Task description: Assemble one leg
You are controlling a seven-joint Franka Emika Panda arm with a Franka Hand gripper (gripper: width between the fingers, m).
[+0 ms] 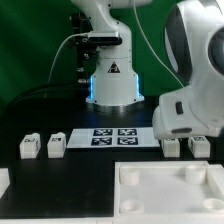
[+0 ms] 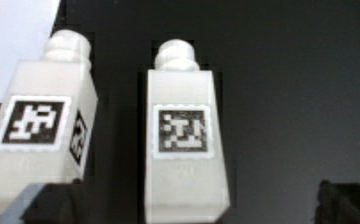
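Note:
Next, my gripper grabs the white leg by its tagged block end (image 2: 186, 150) to fit one leg onto the white panel.
Two white legs with black-and-white tags lie side by side on the black table in the wrist view, one (image 2: 186, 130) between my fingertips and one (image 2: 44, 120) just outside them. My gripper (image 2: 198, 205) is open, its dark fingertips (image 2: 44, 205) standing either side of the middle leg without touching it. In the exterior view my gripper (image 1: 186, 128) hangs just above the right pair of legs (image 1: 172, 146) (image 1: 198, 146). Two more legs (image 1: 29, 146) (image 1: 56, 145) lie at the exterior view's left.
The marker board (image 1: 112, 136) lies mid-table in front of the robot base (image 1: 110, 80). A large white panel with round corner sockets (image 1: 170, 190) lies at the front right. Another white part (image 1: 4, 182) shows at the front left edge.

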